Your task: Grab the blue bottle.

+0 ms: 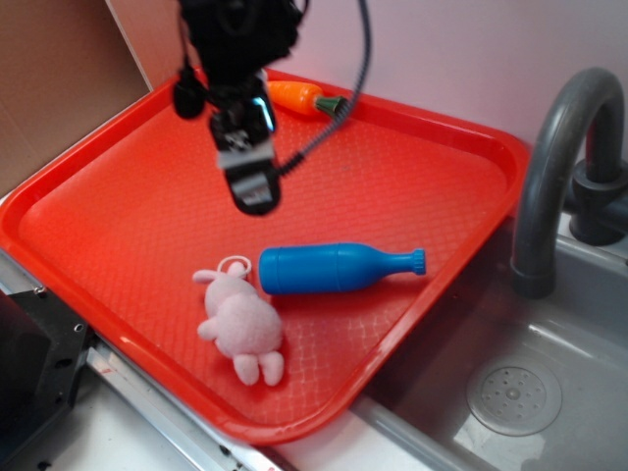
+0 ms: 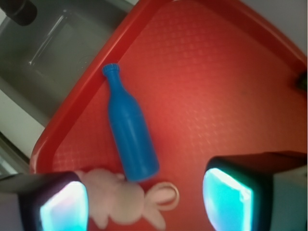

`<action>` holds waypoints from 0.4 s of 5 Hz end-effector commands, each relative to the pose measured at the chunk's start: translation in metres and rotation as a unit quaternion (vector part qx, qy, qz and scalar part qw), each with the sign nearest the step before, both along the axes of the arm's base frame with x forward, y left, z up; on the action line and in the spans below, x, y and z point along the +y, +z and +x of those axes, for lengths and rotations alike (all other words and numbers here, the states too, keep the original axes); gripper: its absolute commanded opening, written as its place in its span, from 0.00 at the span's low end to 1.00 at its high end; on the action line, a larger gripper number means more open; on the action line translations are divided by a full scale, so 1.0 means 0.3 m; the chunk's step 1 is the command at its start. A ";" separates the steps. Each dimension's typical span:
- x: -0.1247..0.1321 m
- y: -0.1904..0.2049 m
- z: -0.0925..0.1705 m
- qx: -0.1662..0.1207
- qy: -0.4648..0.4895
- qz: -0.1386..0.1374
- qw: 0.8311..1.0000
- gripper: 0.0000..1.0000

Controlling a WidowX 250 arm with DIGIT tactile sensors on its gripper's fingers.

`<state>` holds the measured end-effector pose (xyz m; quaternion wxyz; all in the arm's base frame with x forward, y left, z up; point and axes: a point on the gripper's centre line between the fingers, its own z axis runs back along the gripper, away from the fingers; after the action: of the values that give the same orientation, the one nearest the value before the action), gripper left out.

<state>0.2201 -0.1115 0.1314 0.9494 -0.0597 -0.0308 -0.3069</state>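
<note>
Next, my gripper grabs the blue bottle around the middle of its wide body point(image 1: 329, 268), since the long bottle tapers to a thin neck point(image 1: 396, 262).
The blue bottle point(image 1: 334, 268) lies on its side on the red tray point(image 1: 118, 226), cap pointing right toward the sink. In the wrist view the blue bottle point(image 2: 130, 130) runs from the upper left down to the middle, its base touching the pink plush bunny point(image 2: 125, 202). My gripper point(image 1: 250, 182) hangs above the tray, up and to the left of the bottle, not touching it. Seen from the wrist, the gripper point(image 2: 144, 202) is open, with nothing held between its fingers point(image 2: 226, 197); the bunny shows on the tray below them.
The pink bunny point(image 1: 240, 326) lies just left of the bottle's base. An orange toy carrot point(image 1: 299, 98) rests at the tray's back edge. A grey faucet point(image 1: 559, 167) and sink point(image 1: 520, 392) stand to the right of the tray.
</note>
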 end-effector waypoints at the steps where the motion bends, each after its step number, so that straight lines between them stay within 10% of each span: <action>1: -0.093 -0.107 0.016 0.016 -0.054 0.003 0.998 1.00; 2: -0.111 -0.171 0.010 0.032 -0.072 0.008 0.997 1.00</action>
<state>0.2276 -0.1368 0.0698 0.9296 -0.0607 0.0242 -0.3627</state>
